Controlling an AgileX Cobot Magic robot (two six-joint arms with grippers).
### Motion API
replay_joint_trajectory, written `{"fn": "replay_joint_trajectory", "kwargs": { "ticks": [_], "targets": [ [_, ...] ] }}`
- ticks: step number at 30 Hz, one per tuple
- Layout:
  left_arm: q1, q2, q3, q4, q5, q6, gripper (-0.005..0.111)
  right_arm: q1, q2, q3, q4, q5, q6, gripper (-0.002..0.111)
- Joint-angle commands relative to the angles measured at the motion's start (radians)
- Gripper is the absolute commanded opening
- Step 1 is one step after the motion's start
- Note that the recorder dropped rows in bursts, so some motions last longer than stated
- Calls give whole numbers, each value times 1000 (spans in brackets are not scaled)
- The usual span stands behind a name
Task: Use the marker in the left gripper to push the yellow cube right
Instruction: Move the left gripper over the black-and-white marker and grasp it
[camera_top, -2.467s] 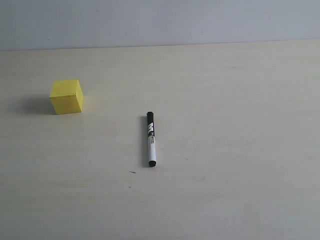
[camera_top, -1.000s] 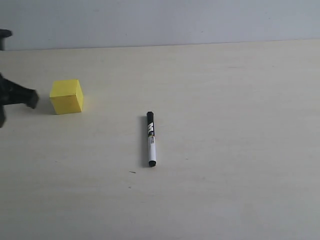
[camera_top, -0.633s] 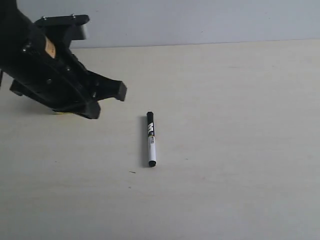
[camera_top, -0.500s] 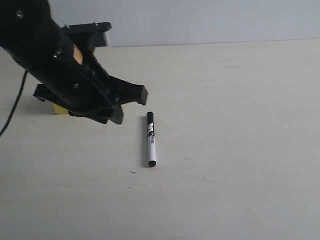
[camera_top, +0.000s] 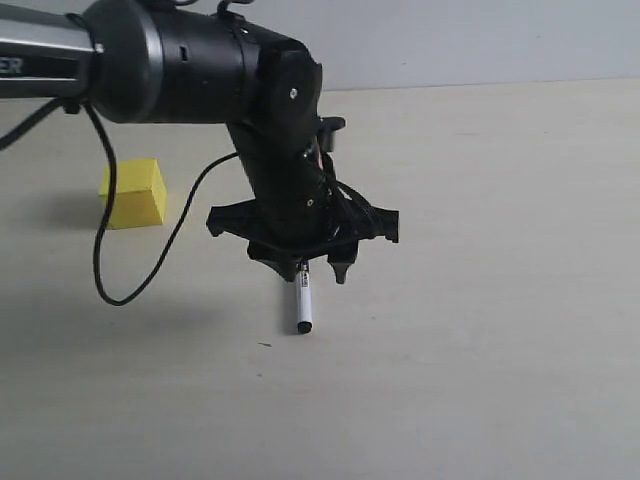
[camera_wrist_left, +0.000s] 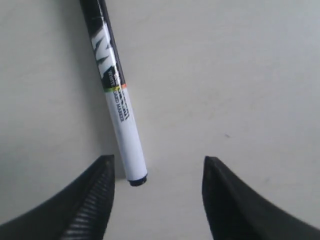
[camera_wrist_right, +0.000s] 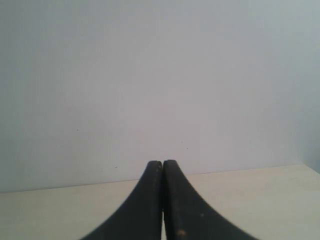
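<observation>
My left gripper's fingers stop above the marker's white body (camera_top: 304, 306) (camera_wrist_left: 129, 142). I should lower my left gripper first, because it would miss the marker if it closed now.
The marker (camera_top: 302, 306) lies flat on the pale table, its upper half hidden behind my left gripper (camera_top: 315, 268) in the exterior view. That black claw hangs open just above it, fingers spread to either side. In the left wrist view the marker (camera_wrist_left: 114, 95) shows its white barrel and black-and-white label, its black end close to one finger, with the open left gripper (camera_wrist_left: 157, 167) holding nothing. The yellow cube (camera_top: 133, 192) sits well to the left, apart from arm and marker. My right gripper (camera_wrist_right: 162, 167) is shut, with nothing in it, seen only in its own wrist view.
The left arm's black body (camera_top: 200, 70) and a looping black cable (camera_top: 110, 280) hang over the table's left half, the cable passing in front of the cube. A grey wall (camera_top: 480, 40) runs along the table's far edge.
The left arm has swept in from the left, passed over the cube and now stands above the marker with its fingers down. Cube and marker lie where they were.
</observation>
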Motion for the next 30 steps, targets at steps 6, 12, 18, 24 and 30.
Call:
{"fn": "replay_joint_trajectory", "kwargs": {
  "ticks": [6, 12, 18, 24, 30],
  "targets": [
    [2, 146, -130, 11, 95, -35, 52, -3, -7, 5, -5, 0, -2, 0],
    [6, 169, -130, 16, 93, -35, 52, -3, -7, 5, -5, 0, -4, 0],
    [15, 171, -130, 18, 89, -58, 52, -3, -7, 5, -5, 0, -2, 0],
    [15, 173, -130, 22, 81, -64, 52, -3, -7, 5, -5, 0, -4, 0],
    [15, 191, -130, 22, 69, -73, 52, -3, -7, 5, -5, 0, -4, 0]
  ]
}}
